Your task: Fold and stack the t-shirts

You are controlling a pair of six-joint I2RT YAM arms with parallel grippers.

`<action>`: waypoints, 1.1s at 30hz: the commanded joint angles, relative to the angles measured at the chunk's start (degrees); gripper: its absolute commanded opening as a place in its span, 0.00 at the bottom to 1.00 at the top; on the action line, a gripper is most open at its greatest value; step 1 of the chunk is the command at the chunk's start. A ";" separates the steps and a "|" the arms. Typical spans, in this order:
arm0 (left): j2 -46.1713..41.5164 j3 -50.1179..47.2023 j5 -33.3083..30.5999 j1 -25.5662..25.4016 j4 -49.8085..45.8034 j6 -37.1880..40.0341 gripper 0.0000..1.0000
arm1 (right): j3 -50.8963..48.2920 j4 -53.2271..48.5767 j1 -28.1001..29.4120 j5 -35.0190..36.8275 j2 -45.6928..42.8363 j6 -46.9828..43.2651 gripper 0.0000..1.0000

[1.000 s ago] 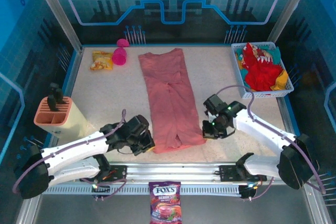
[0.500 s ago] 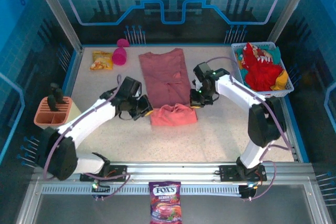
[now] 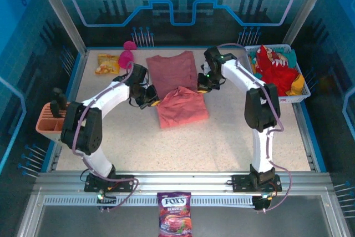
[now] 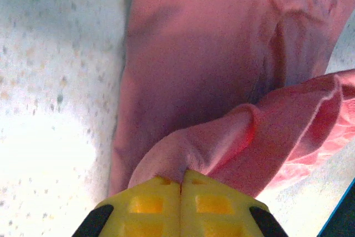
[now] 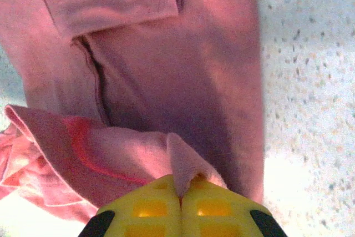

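I need to keep holding the hem corner with my left gripper and should move it about 5 cm outward and about 3 cm down before letting go. The hem corner hangs above the t-shirt's edge, so it would drop short of its place if I opened now.
The salmon-pink t-shirt (image 3: 176,84) lies in the middle of the table, its near half lifted and doubled over the far half. My left gripper (image 3: 151,96) is shut on the shirt's left hem corner (image 4: 166,162), held above the cloth beneath. At the shirt's right edge, my right gripper (image 3: 203,85) is shut on the other hem corner (image 5: 186,165). The yellow fingers (image 4: 152,206) press together in the left wrist view, and the fingers (image 5: 152,206) do the same in the right wrist view. A bright red t-shirt (image 3: 275,73) sits bunched in the white basket (image 3: 260,97) at the back right.
A magenta goblet (image 3: 126,58) and an orange-yellow snack packet (image 3: 107,63) lie at the back left. A peach holder block (image 3: 50,123) stands at the left edge. A candy bag (image 3: 175,220) lies in front of the rail.
Both grippers have carried the shirt's near hem away from the arm bases, from the front of the table up over its middle. The shirt is now doubled over itself.
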 commanded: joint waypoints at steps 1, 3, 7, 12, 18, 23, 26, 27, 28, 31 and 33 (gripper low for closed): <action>4.44 4.72 1.51 0.94 0.48 3.77 0.00 | 6.22 -3.51 -0.81 -2.17 5.41 -1.61 0.00; 6.09 5.67 0.94 1.22 1.81 4.15 0.00 | 9.11 -3.81 -1.07 -1.70 7.76 -1.57 0.00; 10.07 7.60 3.04 2.97 4.14 3.02 0.00 | 13.20 -4.27 -1.73 -2.57 10.74 -0.77 0.01; 13.00 10.56 3.90 4.34 5.56 4.90 0.40 | 13.72 -3.72 -2.37 -0.78 12.61 -0.16 0.31; 8.77 12.30 5.76 6.10 4.61 7.78 0.68 | 5.29 1.58 -2.61 -0.61 3.80 -0.47 0.90; 1.31 2.47 10.40 5.99 6.65 6.91 0.68 | -10.37 6.41 -2.57 -2.79 -6.44 -1.74 0.92; -3.22 -5.60 10.99 5.42 8.17 6.02 0.64 | -20.36 10.22 -2.67 -4.58 -11.72 -2.10 0.88; -4.41 -7.80 11.00 5.10 8.45 5.40 0.63 | -23.14 11.62 -2.74 -5.44 -13.46 -2.11 0.87; -6.13 -10.49 11.41 4.33 9.86 4.65 0.62 | -25.94 13.02 -2.69 -6.39 -15.10 -1.74 0.86; -10.64 -18.27 10.62 0.75 14.19 1.53 0.63 | -32.08 15.76 -2.49 -9.35 -17.78 -0.98 0.82; -12.06 -22.09 10.06 -1.55 16.49 -0.38 0.63 | -35.22 17.30 -2.41 -9.51 -18.60 -0.75 0.78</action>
